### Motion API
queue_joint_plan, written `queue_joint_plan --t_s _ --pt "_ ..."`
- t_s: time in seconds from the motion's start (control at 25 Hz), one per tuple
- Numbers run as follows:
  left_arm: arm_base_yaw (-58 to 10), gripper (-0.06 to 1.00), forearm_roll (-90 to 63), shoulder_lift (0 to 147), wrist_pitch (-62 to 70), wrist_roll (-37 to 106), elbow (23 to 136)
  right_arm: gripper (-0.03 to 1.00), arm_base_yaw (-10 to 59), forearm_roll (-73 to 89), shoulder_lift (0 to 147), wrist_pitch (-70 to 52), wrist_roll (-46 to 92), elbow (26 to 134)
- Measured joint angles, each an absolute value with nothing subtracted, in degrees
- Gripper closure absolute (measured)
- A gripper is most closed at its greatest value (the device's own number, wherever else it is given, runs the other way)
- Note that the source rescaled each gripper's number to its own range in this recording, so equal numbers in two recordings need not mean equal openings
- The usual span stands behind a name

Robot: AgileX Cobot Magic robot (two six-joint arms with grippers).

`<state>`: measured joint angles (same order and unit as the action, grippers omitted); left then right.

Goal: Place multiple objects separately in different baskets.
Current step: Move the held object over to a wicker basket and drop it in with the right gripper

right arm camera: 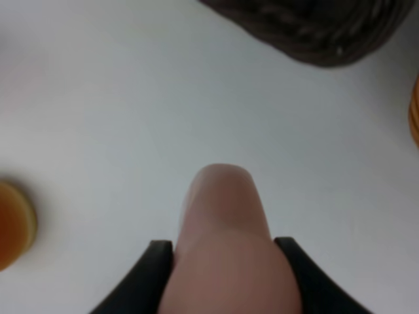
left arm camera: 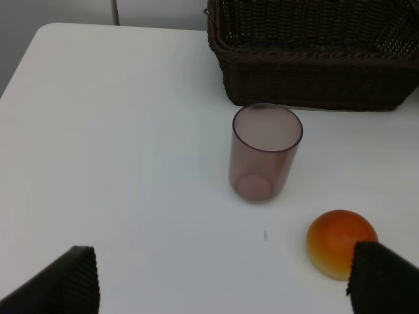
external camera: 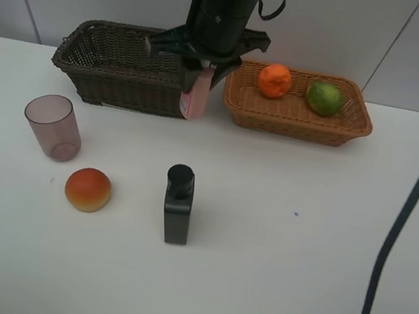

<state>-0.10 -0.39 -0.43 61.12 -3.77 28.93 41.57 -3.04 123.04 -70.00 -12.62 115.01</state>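
My right gripper should move the pink bottle (external camera: 194, 100) about 15 cm across, over the dark brown basket, and about 6 cm down before it lets go, because the bottle still hangs outside the basket's near rim.
My right gripper (external camera: 199, 84) hangs at the right end of the dark brown basket (external camera: 117, 83), shut on the pink bottle (external camera: 194, 100). In the right wrist view the pink bottle (right arm camera: 222, 216) fills the space between the fingers (right arm camera: 157, 261), with the dark basket (right arm camera: 314, 33) ahead. An orange (external camera: 275, 80) and a green lime (external camera: 325, 98) lie in the light tan basket (external camera: 295, 121). On the table stand the purple cup (external camera: 53, 127), the red-orange fruit (external camera: 88, 189) and the black bottle (external camera: 178, 204). My left gripper (left arm camera: 229, 281) is open, short of the cup (left arm camera: 265, 154) and the fruit (left arm camera: 340, 239).
A dark cable (external camera: 418, 198) runs down the right side of the high view. Both baskets stand along the white table's far edge, against a grey wall. The table's left edge (left arm camera: 19, 72) shows in the left wrist view.
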Motion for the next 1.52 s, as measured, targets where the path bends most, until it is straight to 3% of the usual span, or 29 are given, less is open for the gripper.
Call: queue_joint_plan --t_s 0.36,0.88,1.52 --pt "-0.1 -0.03 -0.4 -0.4 61.1 -3.8 28.9 0.96 40.2 -7.3 124.2 -68.6 -11.1 124.5" --pt "-0.1 -0.03 -0.4 -0.4 61.1 -3.8 28.9 0.96 39.0 -10.3 130.9 -44.0 -11.1 124.7" --pt "-0.1 -0.03 -0.4 -0.4 61.1 -3.8 28.9 0.96 38.1 -12.7 140.9 -35.6 -11.1 124.6"
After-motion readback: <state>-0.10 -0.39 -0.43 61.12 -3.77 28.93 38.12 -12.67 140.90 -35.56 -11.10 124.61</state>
